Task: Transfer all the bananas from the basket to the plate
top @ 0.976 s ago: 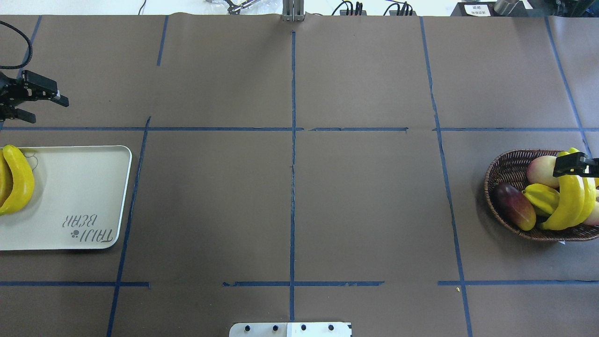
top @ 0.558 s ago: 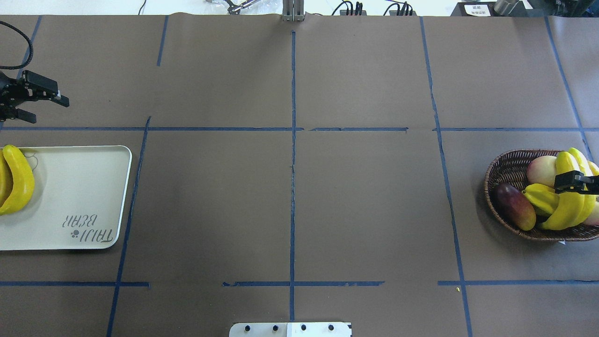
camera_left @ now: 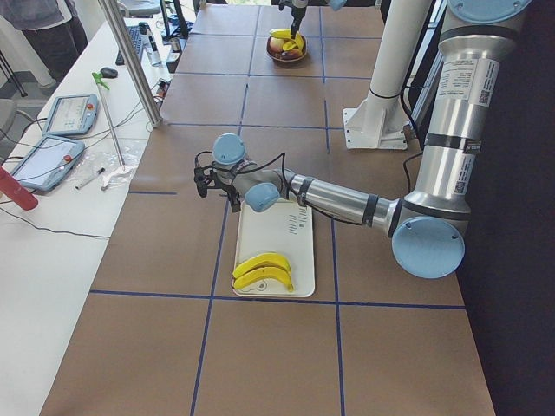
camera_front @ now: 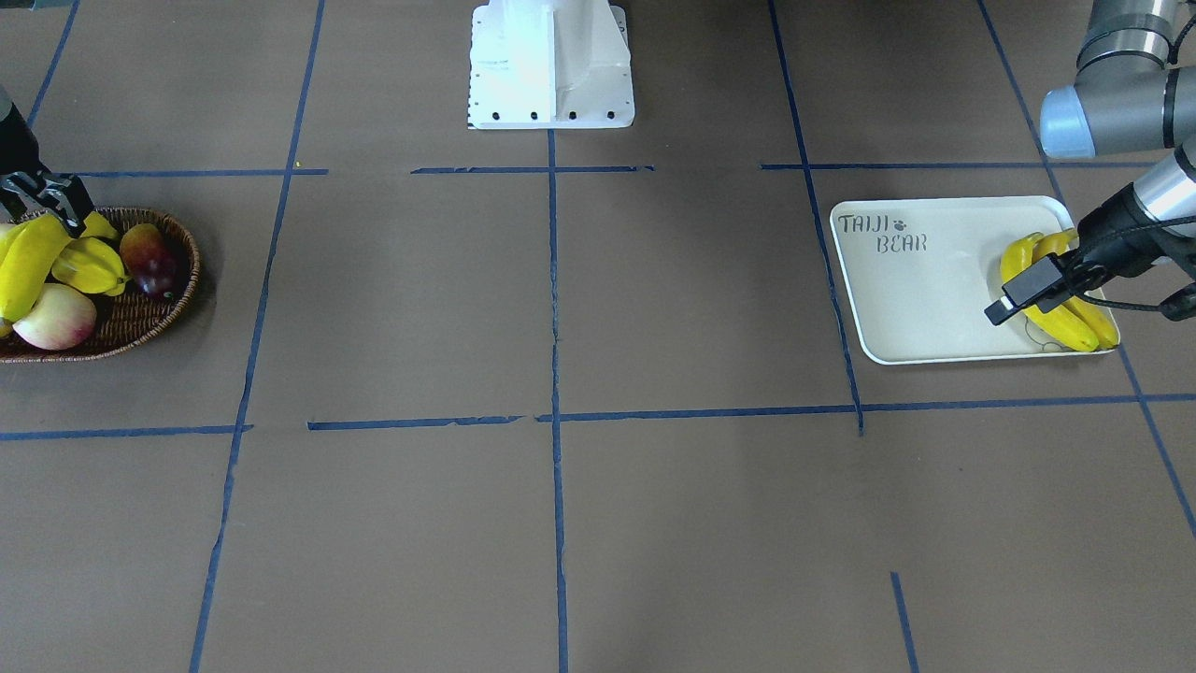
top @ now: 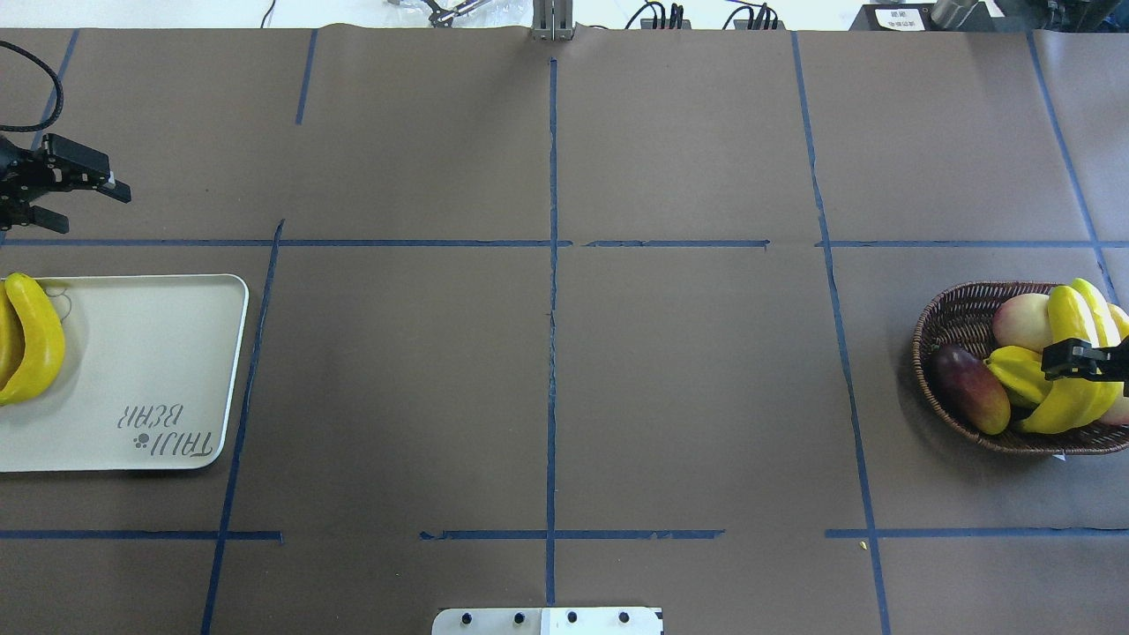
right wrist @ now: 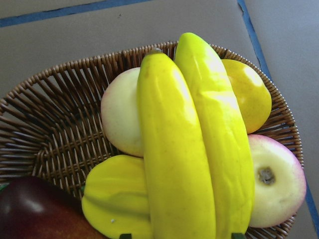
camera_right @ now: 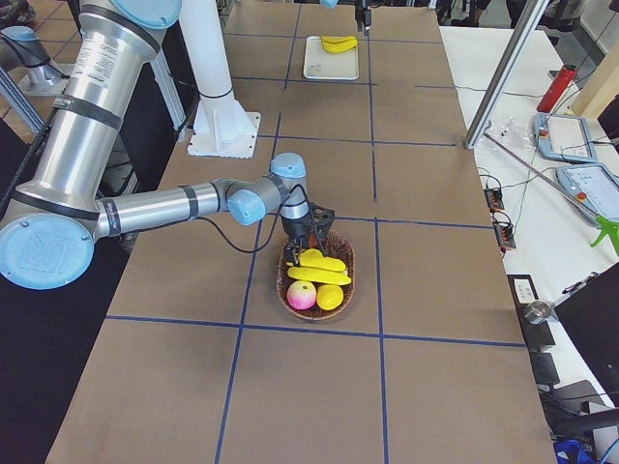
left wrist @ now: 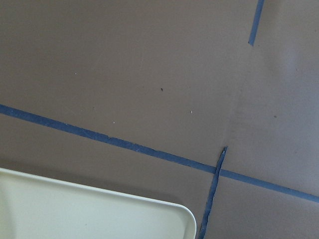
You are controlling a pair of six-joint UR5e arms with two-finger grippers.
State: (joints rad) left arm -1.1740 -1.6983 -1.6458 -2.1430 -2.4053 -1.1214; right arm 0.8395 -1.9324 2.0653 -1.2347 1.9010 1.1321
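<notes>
Next, my right gripper grabs the dark-stemmed banana by its middle (right wrist: 174, 159) to transfer it to the plate.
Two yellow bananas (top: 1074, 379) lie side by side on top of the other fruit in the brown wicker basket (top: 957, 322) at the right edge. The right wrist view shows them close up (right wrist: 174, 149). My right gripper (top: 1094, 362) is low over their middle and open. Its dark fingertips (right wrist: 124, 236) just show at either side of the pair. Two more bananas (top: 35, 339) lie on the cream "TAIJI BEAR" plate (top: 150, 370) at the left edge. My left gripper (top: 93, 207) hovers open and empty beyond the plate's far edge.
The basket also holds a peach (top: 1019, 319), a ridged yellow starfruit (top: 1019, 370) and a dark red mango (top: 970, 388). Blue tape lines cross the brown table cover. The robot's white base (camera_front: 551, 65) stands at the table's near middle edge.
My right gripper has moved along the bananas from their far tips to their middle and come lower. The left gripper and the plate's bananas have not moved.
</notes>
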